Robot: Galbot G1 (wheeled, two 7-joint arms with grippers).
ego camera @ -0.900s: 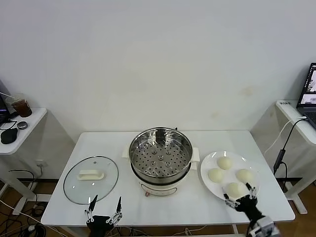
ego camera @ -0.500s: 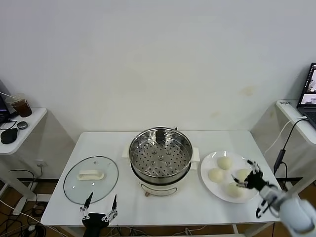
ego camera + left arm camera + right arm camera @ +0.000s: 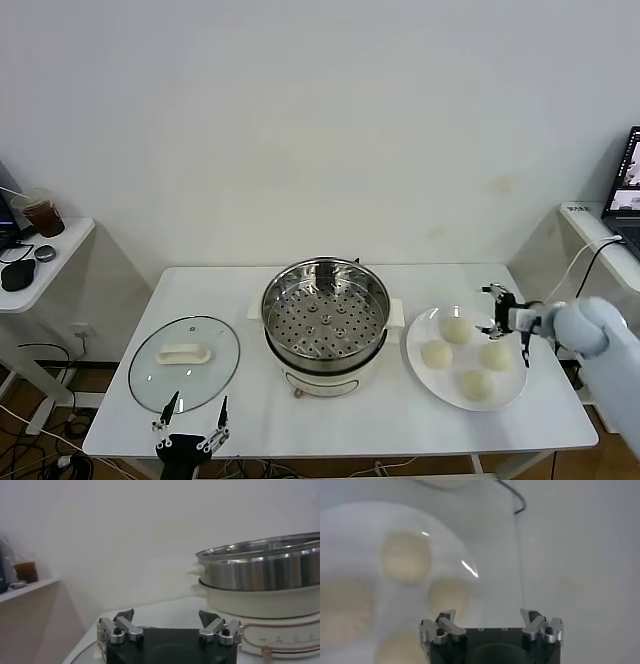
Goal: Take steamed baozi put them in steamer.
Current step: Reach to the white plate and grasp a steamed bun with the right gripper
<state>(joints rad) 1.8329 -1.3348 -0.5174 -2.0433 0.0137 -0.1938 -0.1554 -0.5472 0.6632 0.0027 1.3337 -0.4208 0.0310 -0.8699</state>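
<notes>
I need to pick up the baozi closest to the wall by its round sides with my right gripper next, so it can go in the steamer (image 3: pixel 325 315).
The steamer (image 3: pixel 325 315) stands mid-table, its perforated tray bare; its steel wall also shows in the left wrist view (image 3: pixel 265 572). Four steamed baozi lie on the white plate (image 3: pixel 418 330) to its right: the far one (image 3: pixel 455 329), the left one (image 3: pixel 436 354), the right one (image 3: pixel 495 355) and the near one (image 3: pixel 475 384). My right gripper (image 3: pixel 500 310) hovers open and empty over the plate's far right edge. The right wrist view shows it (image 3: pixel 489 615) above the plate (image 3: pixel 350 535), a baozi (image 3: pixel 449 594) closest. My left gripper (image 3: pixel 190 425) is open, raised above the table's front left (image 3: pixel 165 616).
A flat glass lid (image 3: pixel 184 362) with a white handle lies left of the steamer, just behind my left gripper. A side table with a cup (image 3: pixel 42 213) stands at far left. A desk with a laptop (image 3: pixel 625 185) and a hanging cable stands at far right.
My right gripper has swung from the plate's near edge up and back to its far right edge, still empty. My left gripper has moved slightly to the left.
</notes>
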